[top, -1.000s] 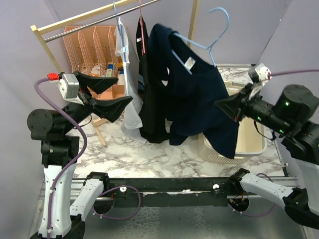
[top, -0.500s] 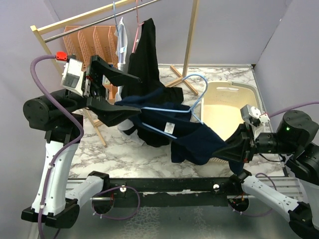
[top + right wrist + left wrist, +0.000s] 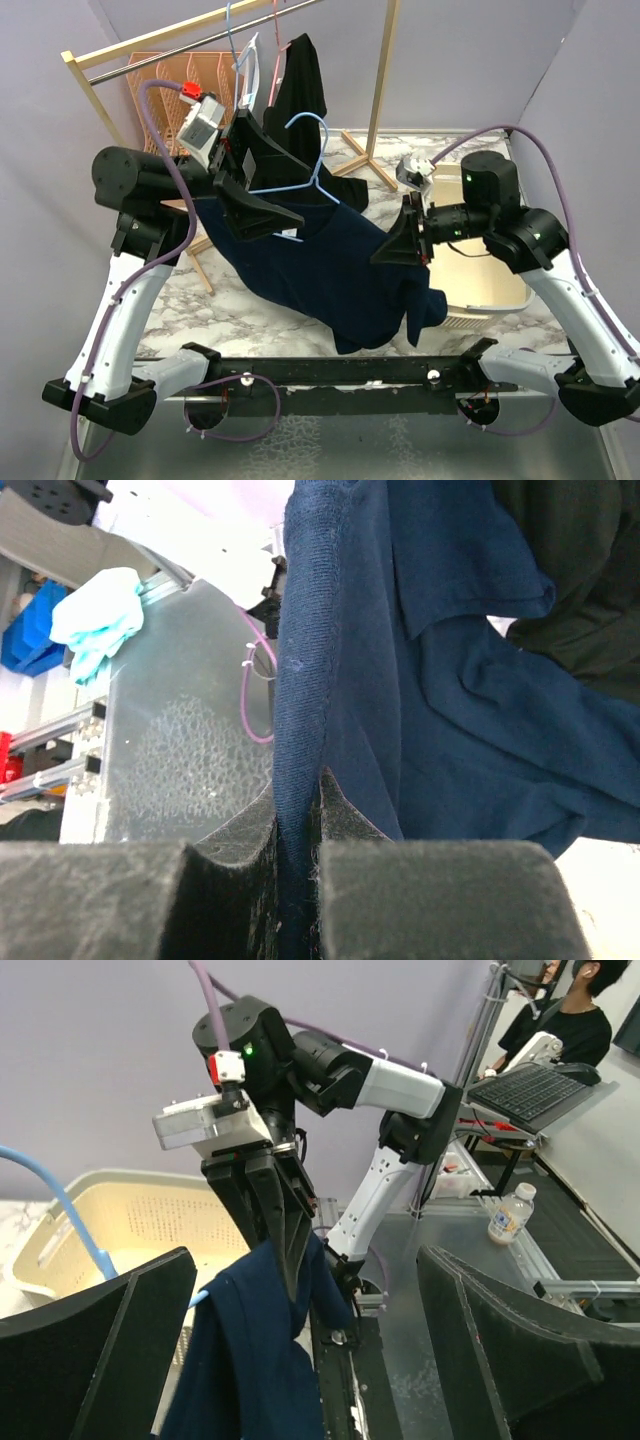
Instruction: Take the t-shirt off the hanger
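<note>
My left gripper grabs the light blue hanger at its neck point(image 3: 316, 179) below the hook next, so the hanger's arms stay free to slip out of the t-shirt point(image 3: 330, 270).
The navy t-shirt point(image 3: 330, 270) hangs stretched between my two grippers above the marble table. The light blue hanger point(image 3: 318, 178) stands out of its collar, between my left gripper's spread fingers. My left gripper point(image 3: 300, 200) is wide open, and its wrist view shows the hanger point(image 3: 75, 1222) beside its left finger point(image 3: 100, 1350) and the t-shirt point(image 3: 250, 1360) between the fingers. My right gripper point(image 3: 385, 255) is shut on a fold of the shirt's edge, seen close in its wrist view point(image 3: 298, 820). The right gripper also shows in the left wrist view point(image 3: 275, 1210), pinching the cloth.
A cream laundry basket point(image 3: 490, 290) sits at the right under my right arm. The clothes rack's wooden post point(image 3: 380, 90) stands behind, with a black garment point(image 3: 300, 80) and a white one point(image 3: 250, 65) hanging. An orange file organizer point(image 3: 160, 80) is at the back left.
The hanger has come off the rack with the shirt. My left arm swung right toward the hanger as it moved left. My right gripper moved left and down, pulling the shirt's edge toward the middle.
</note>
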{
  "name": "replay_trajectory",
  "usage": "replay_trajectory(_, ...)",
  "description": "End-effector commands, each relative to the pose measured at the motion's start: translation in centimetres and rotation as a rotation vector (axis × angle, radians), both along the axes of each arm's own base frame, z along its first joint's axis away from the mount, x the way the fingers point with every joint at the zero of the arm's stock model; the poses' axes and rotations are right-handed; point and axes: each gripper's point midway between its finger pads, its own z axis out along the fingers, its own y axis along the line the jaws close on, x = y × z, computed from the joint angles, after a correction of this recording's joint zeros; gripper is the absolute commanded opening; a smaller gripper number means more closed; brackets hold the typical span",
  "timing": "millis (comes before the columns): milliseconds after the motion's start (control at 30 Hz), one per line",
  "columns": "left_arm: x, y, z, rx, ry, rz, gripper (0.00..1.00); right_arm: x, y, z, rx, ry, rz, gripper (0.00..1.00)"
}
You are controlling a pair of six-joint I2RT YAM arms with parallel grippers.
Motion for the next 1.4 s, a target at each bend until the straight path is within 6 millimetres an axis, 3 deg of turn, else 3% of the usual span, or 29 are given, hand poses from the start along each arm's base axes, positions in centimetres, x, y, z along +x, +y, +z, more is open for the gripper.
replay_trajectory(0, 1.2, -0.5, -2.0, 0.050, 0.033, 0.025, 0.95, 1.5, 0.8, 4.5, 0.106, -0.209, -0.001, 0.01)
replay_trajectory(267, 4.6, -1.5, -4.5, 0.102, 0.116, 0.086, 0.89, 0.9, 0.9, 4.9, 0.127, -0.222, 0.040, 0.01)
replay_trajectory(467, 3.5, -2.1, -4.1, 0.076, 0.103, 0.009, 0.85, 1.0, 0.8, 4.4, 0.116, -0.214, 0.032, 0.01)
replay_trajectory(633, 3.1, -1.4, -3.4, 0.092, 0.042, 0.073, 0.82, 0.6, 0.4, 4.0, 0.111, -0.222, 0.020, 0.01)
replay_trajectory(833, 2.6, -0.2, -2.6, 0.105, -0.036, 0.195, 0.82, -1.2, -0.7, 3.7, 0.133, -0.249, 0.030, 0.01)
replay_trajectory(1000, 3.2, -0.5, -3.0, 0.115, 0.002, 0.197, 0.80, -2.7, -1.3, 3.9, 0.160, -0.271, 0.067, 0.01)
replay_trajectory(1367, 3.6, -1.8, -2.4, 0.087, 0.110, 0.060, 0.72, -0.8, -0.2, 4.0, 0.137, -0.265, 0.064, 0.01)
